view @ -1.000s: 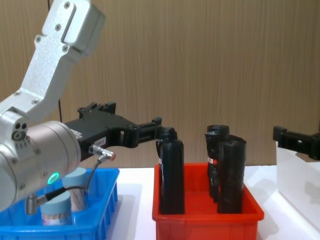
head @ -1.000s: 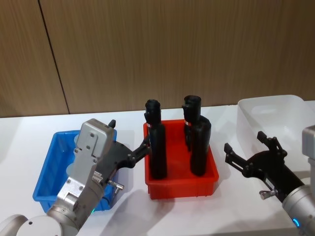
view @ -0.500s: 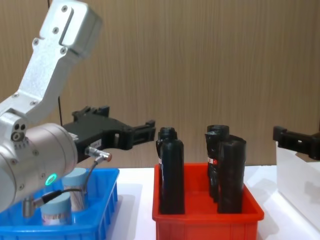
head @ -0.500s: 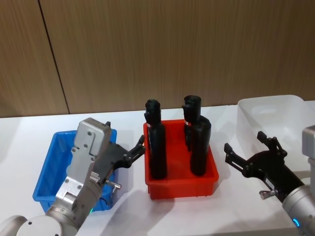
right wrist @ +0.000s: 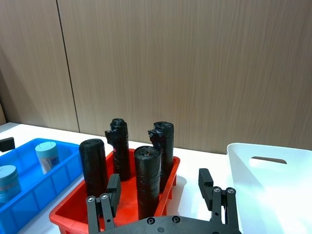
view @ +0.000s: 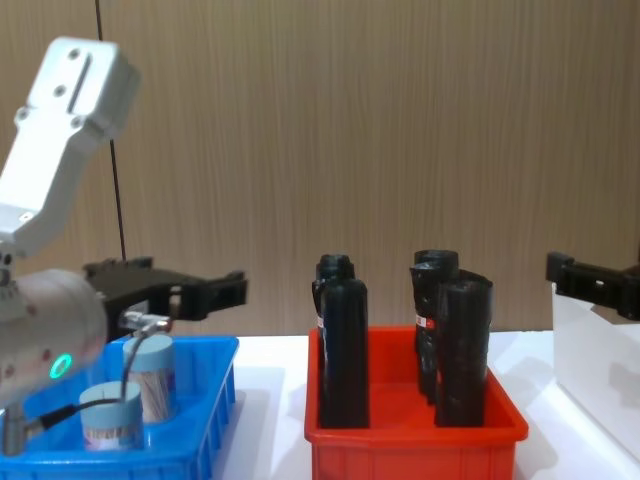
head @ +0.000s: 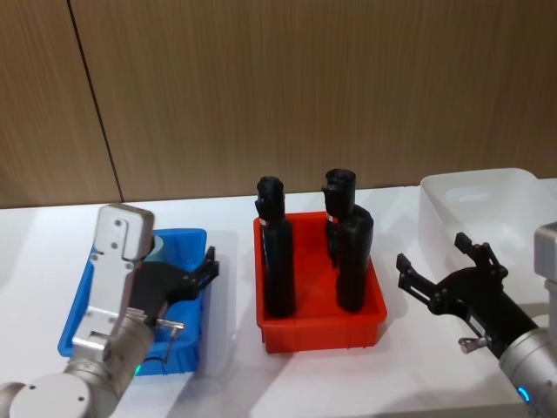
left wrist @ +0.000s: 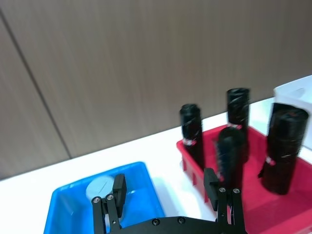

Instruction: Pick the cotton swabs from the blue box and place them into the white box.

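The cotton swabs jar has the blue box's sides rising around it and another jar close by. My left gripper will grab it by its pale blue lid next.
The blue box sits at the table's left with two cotton swab jars in it, one with its pale blue lid near the front and one behind it. My left gripper hovers open over the box's right side, empty, with the jars below and behind its fingertips. In the left wrist view one jar lid shows just beyond the left gripper. The white box stands at the far right. My right gripper hangs open and empty just left of it. The right wrist view shows both jars in the blue box.
A red bin holding four tall black rolls stands between the blue box and the white box. A wood-panelled wall runs behind the table. Bare white tabletop lies in front of the bins.
My left gripper has drawn back leftward from beside the red bin's black rolls to over the blue box. The right arm has not moved.
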### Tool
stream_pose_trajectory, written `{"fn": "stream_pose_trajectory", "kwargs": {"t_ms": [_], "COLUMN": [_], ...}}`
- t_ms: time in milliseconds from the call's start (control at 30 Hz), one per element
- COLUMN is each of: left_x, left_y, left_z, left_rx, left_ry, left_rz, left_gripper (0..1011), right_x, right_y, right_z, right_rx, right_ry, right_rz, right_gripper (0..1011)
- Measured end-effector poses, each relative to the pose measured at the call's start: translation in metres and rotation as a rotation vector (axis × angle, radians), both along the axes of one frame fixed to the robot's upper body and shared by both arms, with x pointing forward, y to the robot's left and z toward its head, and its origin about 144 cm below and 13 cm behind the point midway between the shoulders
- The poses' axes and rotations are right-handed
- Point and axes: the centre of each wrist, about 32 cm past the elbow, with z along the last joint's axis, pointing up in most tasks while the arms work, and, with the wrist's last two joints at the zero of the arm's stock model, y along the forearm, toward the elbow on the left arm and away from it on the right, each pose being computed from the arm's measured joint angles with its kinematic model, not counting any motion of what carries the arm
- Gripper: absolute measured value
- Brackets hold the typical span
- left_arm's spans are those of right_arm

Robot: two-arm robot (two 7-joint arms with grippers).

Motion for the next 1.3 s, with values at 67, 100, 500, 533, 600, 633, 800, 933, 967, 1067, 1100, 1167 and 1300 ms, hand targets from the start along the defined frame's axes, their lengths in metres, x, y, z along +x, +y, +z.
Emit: {"fn": "stream_pose_trajectory", "kwargs": {"t_ms": [67, 100, 500, 533, 600, 633, 800, 933, 967, 1067, 1100, 1167, 1300], "left_x": [0.002, 0.003, 0.014, 0.015, 0.016, 0.017, 0.019, 0.02, 0.02, 0.021, 0.021, 0.021, 0.021], "left_y": [0.004, 0.005, 0.023, 0.024, 0.026, 0.028, 0.034, 0.037, 0.038, 0.04, 0.041, 0.042, 0.044], "left_z": [-0.001, -0.001, -0.004, -0.004, -0.005, -0.006, -0.01, -0.013, -0.014, -0.016, -0.016, -0.017, -0.018], "left_rx": [-0.014, -0.019, -0.065, -0.067, -0.069, -0.071, -0.078, -0.08, -0.08, -0.079, -0.077, -0.074, -0.063], "left_ry": [0.025, 0.036, 0.157, 0.166, 0.179, 0.192, 0.237, 0.26, 0.272, 0.289, 0.294, 0.304, 0.317], "left_rz": [0.021, 0.028, 0.111, 0.114, 0.122, 0.127, 0.143, 0.151, 0.155, 0.16, 0.161, 0.165, 0.175], "left_gripper": [1004, 1004, 1004, 1004, 1004, 1004, 1004, 1004, 1004, 1004, 1004, 1004, 1004], "right_x": [0.0, 0.0, 0.0, 0.0, 0.0, 0.0, 0.0, 0.0, 0.0, 0.0, 0.0, 0.0, 0.0], "right_y": [0.0, 0.0, 0.0, 0.0, 0.0, 0.0, 0.0, 0.0, 0.0, 0.0, 0.0, 0.0, 0.0], "right_z": [0.0, 0.0, 0.0, 0.0, 0.0, 0.0, 0.0, 0.0, 0.0, 0.0, 0.0, 0.0, 0.0], "right_rx": [0.0, 0.0, 0.0, 0.0, 0.0, 0.0, 0.0, 0.0, 0.0, 0.0, 0.0, 0.0, 0.0], "right_ry": [0.0, 0.0, 0.0, 0.0, 0.0, 0.0, 0.0, 0.0, 0.0, 0.0, 0.0, 0.0, 0.0], "right_rz": [0.0, 0.0, 0.0, 0.0, 0.0, 0.0, 0.0, 0.0, 0.0, 0.0, 0.0, 0.0, 0.0], "right_gripper": [1002, 1001, 1002, 1001, 1001, 1001, 1002, 1001, 1001, 1001, 1001, 1002, 1001]}}
